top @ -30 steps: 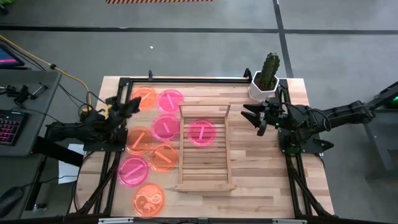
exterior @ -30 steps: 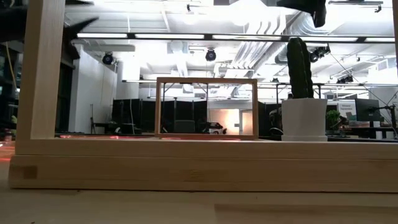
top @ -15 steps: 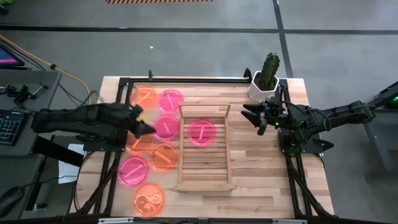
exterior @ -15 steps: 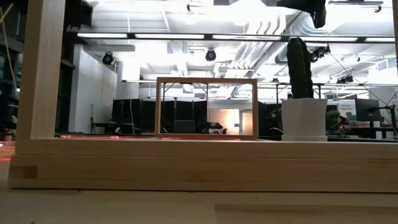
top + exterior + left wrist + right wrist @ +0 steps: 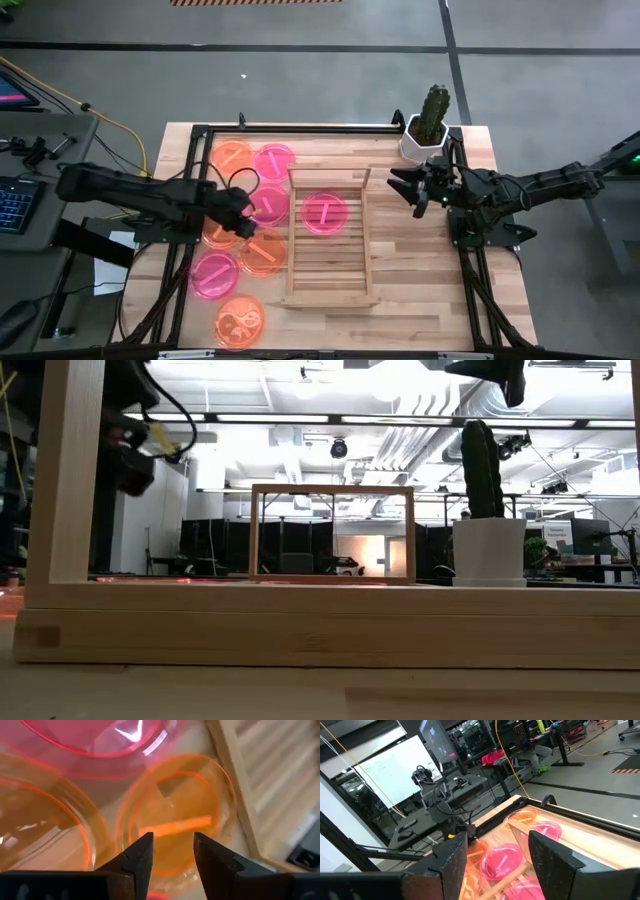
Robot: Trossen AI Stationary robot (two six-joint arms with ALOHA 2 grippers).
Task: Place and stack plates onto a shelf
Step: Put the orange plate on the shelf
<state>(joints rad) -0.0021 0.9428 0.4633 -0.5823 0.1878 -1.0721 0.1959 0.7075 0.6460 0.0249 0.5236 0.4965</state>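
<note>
I should next use my left gripper to grab the orange plate by its rim (image 5: 241, 248), so that I can stack it on the slatted shelf (image 5: 328, 265).
My left gripper (image 5: 250, 220) (image 5: 172, 852) is open and hovers over the plates left of the shelf, its fingers above an orange plate (image 5: 172, 827) (image 5: 264, 254) without touching it. Several neon pink and orange plates lie flat on the table's left half, among them a pink one (image 5: 268, 200) and an orange one (image 5: 238, 320). One pink plate (image 5: 324, 212) lies flat on the far half of the light-wood slatted shelf (image 5: 328, 265). My right gripper (image 5: 408, 186) (image 5: 500, 857) is open and waits in the air right of the shelf, near the cactus.
A potted cactus in a white pot (image 5: 428, 128) (image 5: 486, 510) stands at the table's far right corner. The shelf's raised rail (image 5: 332, 532) is at its far end. A black frame (image 5: 300, 128) runs round the table's edges. Bare wood (image 5: 415, 270) lies right of the shelf.
My left arm has swung from the table's left edge toward the shelf and a little toward the near edge. Its gripper now hangs over the plates beside the shelf's left side. The plates, the shelf and my right arm have stayed put.
</note>
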